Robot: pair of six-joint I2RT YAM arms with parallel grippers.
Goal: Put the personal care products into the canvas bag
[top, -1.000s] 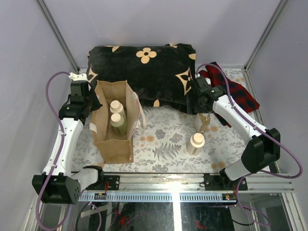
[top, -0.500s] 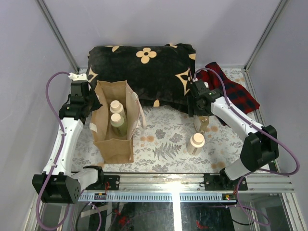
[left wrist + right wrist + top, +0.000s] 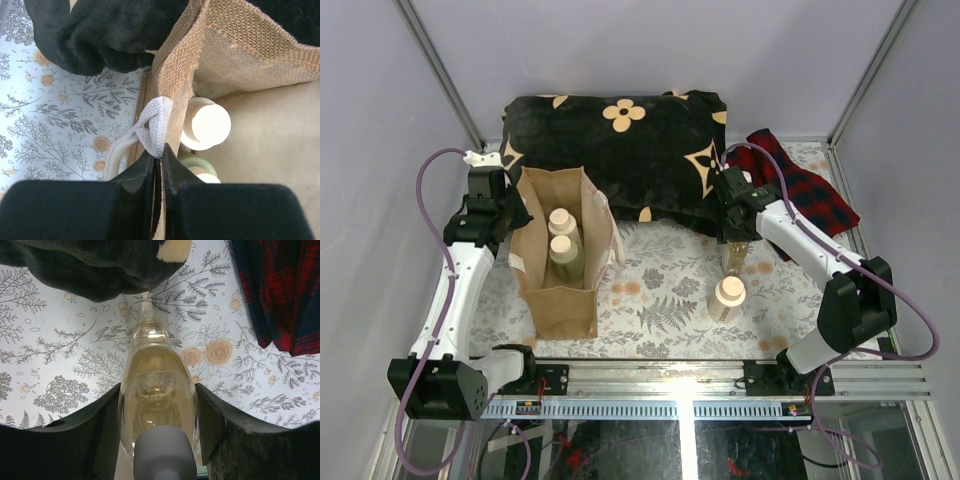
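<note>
The clear amber bottle would come up off the floral tablecloth if the robot lifted its right gripper now, because both fingers close against the bottle's opposite sides.
The canvas bag (image 3: pixel 560 290) stands upright at the left, open at the top. Inside it stand a cream bottle (image 3: pixel 559 219) and the olive-green bottle (image 3: pixel 565 252); both show in the left wrist view, the cream one (image 3: pixel 206 124) and the olive-green one (image 3: pixel 199 166). My left gripper (image 3: pixel 513 215) is shut on the bag's left rim (image 3: pixel 175 75) by the pale handle (image 3: pixel 154 125). My right gripper (image 3: pixel 735 238) is shut on the clear amber bottle (image 3: pixel 157 365), a finger on each side. The second cream bottle (image 3: pixel 728 293) stands just in front of it on the table.
A black floral cloth (image 3: pixel 620 150) lies bunched at the back, right behind the bag and the right gripper. A red plaid cloth (image 3: pixel 815 195) lies at the back right. The floral tablecloth (image 3: pixel 660 300) lies between the bag and the bottles. A metal rail (image 3: pixel 690 375) runs along the near edge.
My right gripper has moved slightly down and shut on the amber bottle. The left arm, the bag and the other bottles have not moved.
</note>
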